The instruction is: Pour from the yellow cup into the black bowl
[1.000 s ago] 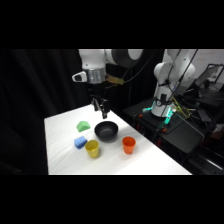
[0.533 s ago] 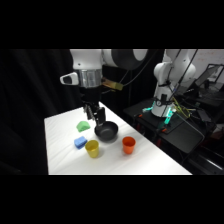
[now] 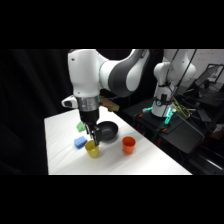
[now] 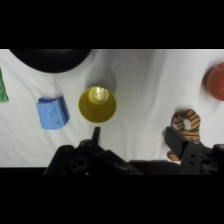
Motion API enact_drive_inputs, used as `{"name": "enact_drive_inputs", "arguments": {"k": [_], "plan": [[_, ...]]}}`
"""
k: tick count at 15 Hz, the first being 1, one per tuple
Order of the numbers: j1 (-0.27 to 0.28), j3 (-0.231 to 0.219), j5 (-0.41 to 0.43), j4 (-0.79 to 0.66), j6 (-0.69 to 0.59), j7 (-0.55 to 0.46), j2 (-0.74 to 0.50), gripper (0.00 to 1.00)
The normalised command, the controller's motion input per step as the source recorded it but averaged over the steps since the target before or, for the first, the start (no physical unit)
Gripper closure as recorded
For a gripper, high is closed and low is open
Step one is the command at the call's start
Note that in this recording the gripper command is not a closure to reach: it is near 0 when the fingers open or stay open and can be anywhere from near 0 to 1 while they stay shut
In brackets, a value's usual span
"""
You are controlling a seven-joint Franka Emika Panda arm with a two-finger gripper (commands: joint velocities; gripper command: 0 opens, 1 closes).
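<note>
The yellow cup has to pour into the black bowl (image 3: 107, 131), so my gripper next needs to take hold of the cup by its rim (image 3: 92, 143).
The yellow cup (image 3: 93, 149) stands upright on the white table, in front of the black bowl (image 3: 107, 131). My gripper (image 3: 92, 136) hangs just above the cup, touching nothing. In the wrist view the yellow cup (image 4: 97, 104) shows its open mouth, just beyond the left finger (image 4: 96, 134). The gripper (image 4: 135, 137) is open with nothing between its fingers, and the cup lies off to the left of the gap. Only the black bowl's (image 4: 50, 59) near edge shows at the top left.
An orange cup (image 3: 128, 145) stands right of the yellow one. A blue block (image 3: 80, 143) and a green object (image 3: 80, 126) lie to the left. A brown striped object (image 4: 186, 125) sits by the right finger. The table's front edge (image 3: 120, 172) is near.
The arm has swung left and toward the table's front, from over the black bowl to just above the yellow cup. The cups and bowl have not moved.
</note>
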Motion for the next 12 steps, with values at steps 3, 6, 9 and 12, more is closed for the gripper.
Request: {"name": "enact_drive_inputs", "arguments": {"k": [3, 6, 9, 12], "plan": [[0.052, -0.040, -0.018, 0.08, 0.18, 0.09, 0.18, 0.00], [0.068, -0.073, -0.052, 0.09, 0.22, 0.10, 0.24, 0.00], [0.067, -0.067, -0.040, 0.13, 0.20, 0.07, 0.26, 0.00], [0.089, -0.086, -0.051, 0.17, 0.22, 0.09, 0.25, 0.00]]}}
